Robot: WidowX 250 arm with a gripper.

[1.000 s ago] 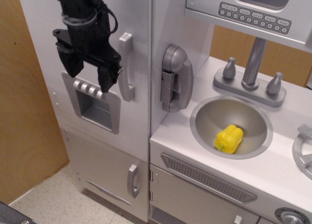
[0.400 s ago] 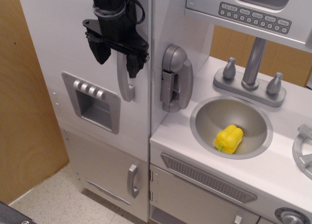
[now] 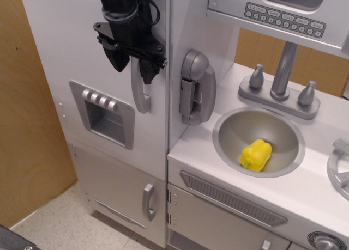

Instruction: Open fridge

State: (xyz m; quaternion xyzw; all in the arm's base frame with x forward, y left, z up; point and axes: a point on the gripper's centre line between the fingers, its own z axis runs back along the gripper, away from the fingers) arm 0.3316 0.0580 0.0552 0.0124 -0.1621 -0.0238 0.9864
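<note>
Next, my gripper grabs the large door by its long vertical grey handle [image 3: 140, 95] to open the fridge.
The silver-white toy fridge [image 3: 65, 48] stands at the left with its large door shut. The door has a long vertical grey handle [image 3: 140, 95] and a recessed dispenser [image 3: 105, 116] with buttons. My black gripper [image 3: 133, 66] is at the top of the handle. Its fingers are apart, one left of the handle and one at its right edge. The gripper hides the top of the handle. I cannot tell whether the fingers touch the handle.
A grey toy phone [image 3: 196, 86] hangs just right of the fridge door. A yellow pepper [image 3: 256, 154] lies in the sink [image 3: 224, 131] below the faucet [image 3: 283, 70]. A smaller lower door [image 3: 117, 184] sits under the fridge door. A wooden panel [image 3: 27, 125] stands at the left.
My gripper moved up and to the right, from in front of the dispenser buttons to the top of the handle. It has barely shifted in the last half second.
</note>
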